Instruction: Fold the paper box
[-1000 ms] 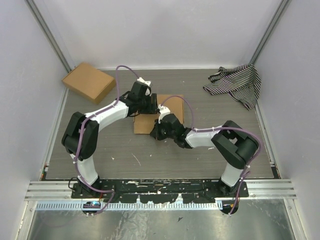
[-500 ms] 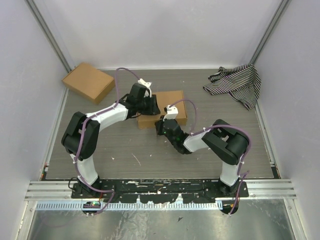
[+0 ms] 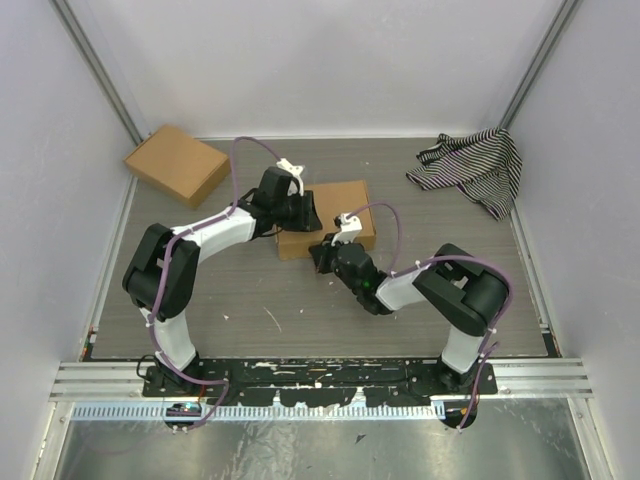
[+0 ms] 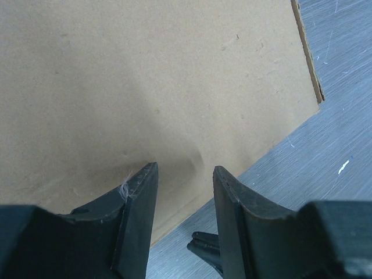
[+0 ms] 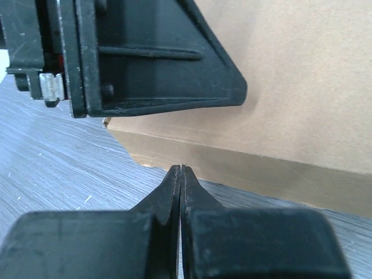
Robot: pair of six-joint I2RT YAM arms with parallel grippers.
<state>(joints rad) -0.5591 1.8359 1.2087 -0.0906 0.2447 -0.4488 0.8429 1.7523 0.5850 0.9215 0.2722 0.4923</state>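
My right gripper would leave the paper box on the tabletop if I lifted it now, because its shut fingers only point at the paper box's front side.
The paper box lies mid-table as a shallow closed brown slab. My left gripper rests on its left top face. In the left wrist view its jaws stand open and hold nothing, the tips against the cardboard top near the front edge. My right gripper is shut and empty, low on the table, its tips just at the box's front wall. In the right wrist view the shut tips point at that wall, and a left finger lies on the box above them.
Another brown cardboard box sits at the far left by the wall. A black-and-white striped cloth lies bunched at the far right corner. Grey walls close in the table on three sides.
The box's front part, which lay flat a second ago, now stands up as a wall. My right gripper has come off it, and the right elbow has drawn in. The left arm has hardly moved.
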